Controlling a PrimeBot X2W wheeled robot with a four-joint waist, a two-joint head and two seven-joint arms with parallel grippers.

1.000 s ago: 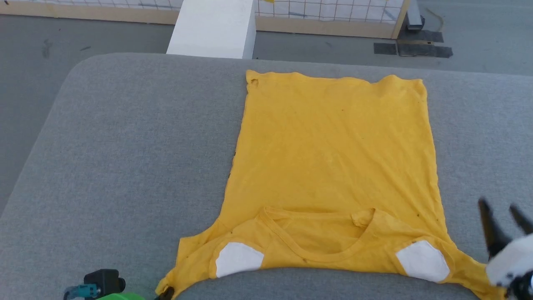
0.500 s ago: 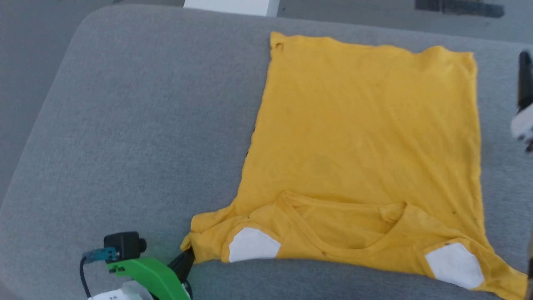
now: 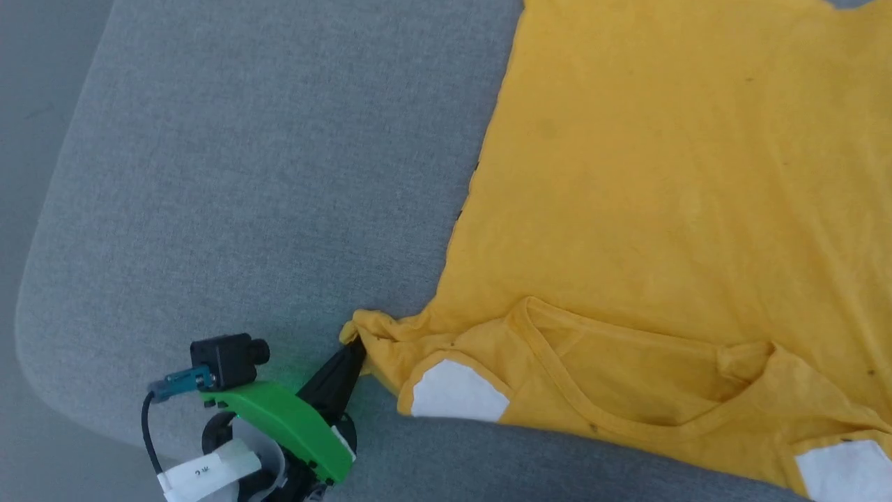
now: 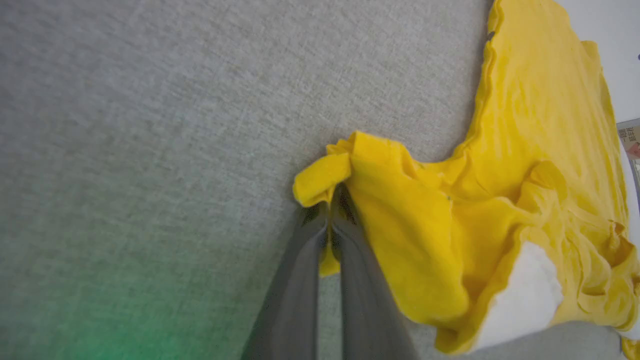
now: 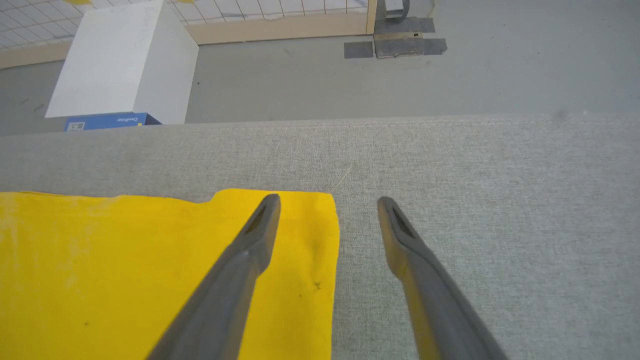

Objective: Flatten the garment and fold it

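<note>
My right gripper should grab the yellow T-shirt next by the corner of its hem (image 5: 324,203), so that it can flatten the T-shirt and fold it.
The mustard-yellow T-shirt (image 3: 662,174) lies spread on the grey padded surface, neck opening toward me, with a white patch (image 3: 456,394) near each sleeve. My left gripper (image 3: 354,346) is shut on the bunched tip of its left sleeve; the left wrist view shows the closed fingers pinching the sleeve's folded edge (image 4: 320,180). In the right wrist view my right gripper (image 5: 328,202) hangs open just above the hem's far right corner (image 5: 305,235), one finger over the fabric and the other over bare cushion.
The grey padded surface (image 3: 244,174) ends in a rounded corner at the near left, with floor (image 3: 21,139) beyond. Past its far edge stand a white box (image 5: 120,65), a blue box (image 5: 105,121) and a wood-framed wire fence (image 5: 280,27).
The head camera has swung down and left. My left gripper has carried the sleeve tip away from me, bunching it. My right gripper has travelled from the near right to the far hem corner.
</note>
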